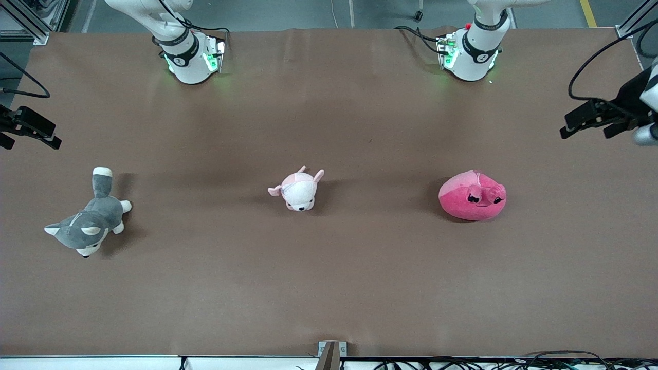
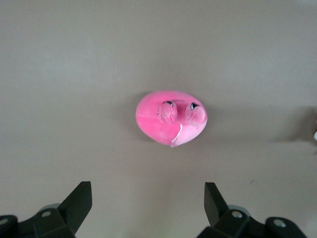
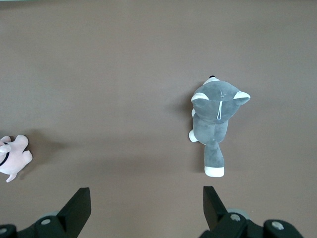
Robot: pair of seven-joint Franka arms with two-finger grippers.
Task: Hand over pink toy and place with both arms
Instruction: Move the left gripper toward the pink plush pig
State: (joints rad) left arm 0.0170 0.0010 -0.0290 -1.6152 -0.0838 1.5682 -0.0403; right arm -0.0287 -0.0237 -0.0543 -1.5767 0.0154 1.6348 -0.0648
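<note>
The left gripper grabs the pink toy [image 1: 462, 200] by an eye stalk next, to hand the toy over to the other arm.
The hot-pink round plush toy [image 1: 472, 196] lies on the brown table toward the left arm's end, its eyes facing up. It also shows in the left wrist view [image 2: 153, 119]. My left gripper [image 1: 586, 131] hangs open and empty in the air over the table's edge at the left arm's end, apart from the toy; its jaws stand wide apart in the left wrist view [image 2: 147, 191]. My right gripper [image 1: 30, 141] hangs open and empty over the table's edge at the right arm's end, with its jaws wide apart in the right wrist view [image 3: 146, 193].
A small pale pink-and-white plush [image 1: 298, 191] lies mid-table and also shows in the right wrist view [image 3: 12, 158]. A grey-and-white husky plush [image 1: 87, 226] lies toward the right arm's end and shows in the right wrist view [image 3: 214, 119]. A metal bracket [image 1: 331, 349] sits at the table's near edge.
</note>
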